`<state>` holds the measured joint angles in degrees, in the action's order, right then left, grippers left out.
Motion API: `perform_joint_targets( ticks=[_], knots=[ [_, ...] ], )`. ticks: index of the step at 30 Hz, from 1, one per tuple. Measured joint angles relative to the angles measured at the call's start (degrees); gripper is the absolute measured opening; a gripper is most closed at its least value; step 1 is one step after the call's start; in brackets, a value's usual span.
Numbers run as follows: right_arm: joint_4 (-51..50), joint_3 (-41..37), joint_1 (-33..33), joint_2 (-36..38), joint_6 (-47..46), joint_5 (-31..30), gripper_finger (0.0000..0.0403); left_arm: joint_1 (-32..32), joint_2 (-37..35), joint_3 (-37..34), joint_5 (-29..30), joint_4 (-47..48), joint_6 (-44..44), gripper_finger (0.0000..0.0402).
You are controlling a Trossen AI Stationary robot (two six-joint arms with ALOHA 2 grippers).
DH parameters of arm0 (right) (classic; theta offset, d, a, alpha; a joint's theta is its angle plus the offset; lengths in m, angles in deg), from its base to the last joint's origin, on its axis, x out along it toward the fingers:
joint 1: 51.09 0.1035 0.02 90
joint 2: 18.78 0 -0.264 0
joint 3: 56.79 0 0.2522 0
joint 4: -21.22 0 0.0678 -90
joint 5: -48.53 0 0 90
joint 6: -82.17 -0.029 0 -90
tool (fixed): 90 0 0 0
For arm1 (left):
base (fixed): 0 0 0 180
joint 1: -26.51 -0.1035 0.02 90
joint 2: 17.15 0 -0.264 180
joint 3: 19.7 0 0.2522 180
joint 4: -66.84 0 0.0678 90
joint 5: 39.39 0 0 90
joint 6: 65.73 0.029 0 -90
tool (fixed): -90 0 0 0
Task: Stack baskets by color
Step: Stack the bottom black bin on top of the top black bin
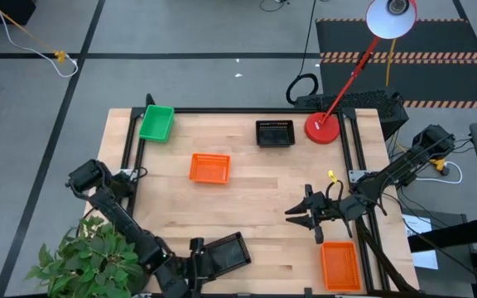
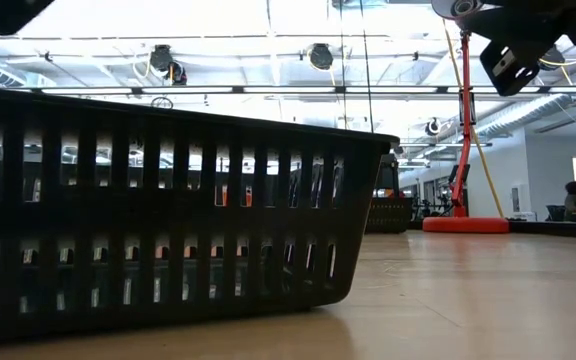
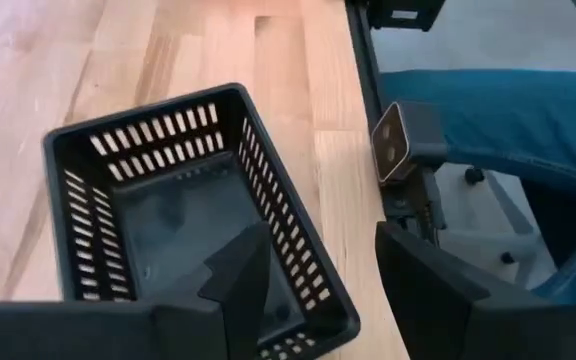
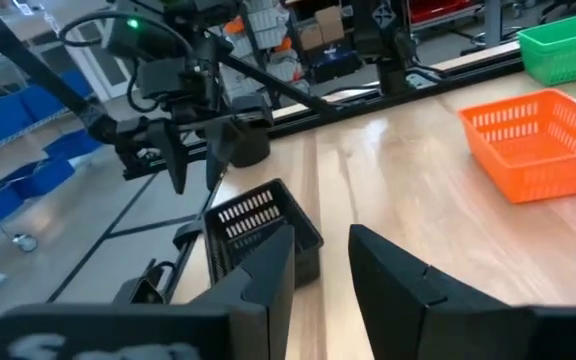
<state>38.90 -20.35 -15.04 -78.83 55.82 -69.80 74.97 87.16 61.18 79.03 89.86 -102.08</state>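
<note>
My left gripper grabs this black basket by its long side's rim (image 1: 233, 269) (image 3: 293, 200) next, to stack it with the black basket beside the red lamp base.
A black basket (image 1: 228, 252) sits on its base by the table's near edge and fills the low view's foreground (image 2: 168, 220). My left gripper (image 1: 195, 248) hangs open just above that basket's left end. In its wrist view one finger (image 3: 238, 275) shows over the inside and the other (image 3: 423, 285) beyond the near wall, and from the right wrist view its fingertips (image 4: 196, 165) stand clear above the rim. My right gripper (image 1: 295, 213) is open and empty over the right half of the table (image 4: 323, 240). An orange basket (image 1: 340, 266) lies near it.
A second orange basket (image 1: 209, 168) lies mid-table, a green basket (image 1: 156, 122) at the far left corner and another black basket (image 1: 275, 132) at the far middle. The red lamp base (image 1: 323, 128) stands beside it. A potted plant (image 1: 81, 257) crowds the near left corner.
</note>
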Motion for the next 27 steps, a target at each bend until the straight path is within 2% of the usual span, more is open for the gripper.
perform_joint_targets(
  ticks=[9, 17, 27],
  knots=[
    [-0.4, 0.0, 2.1, 0.0, 0.0, -0.4, 0.0096, -1.6, 3.6, -0.1, 0.1, 0.5, -2.6, 0.0184],
    [0.1, 0.0, 1.3, -0.1, 3.5, -6.1, 0.0096, -2.4, 4.1, -0.1, -2.8, -0.6, -2.4, 0.0184],
    [0.5, 0.0, 0.7, -0.1, 3.0, -6.1, 0.0096, -1.8, 4.3, -0.1, -2.2, -4.2, -3.2, 0.0184]
  ],
)
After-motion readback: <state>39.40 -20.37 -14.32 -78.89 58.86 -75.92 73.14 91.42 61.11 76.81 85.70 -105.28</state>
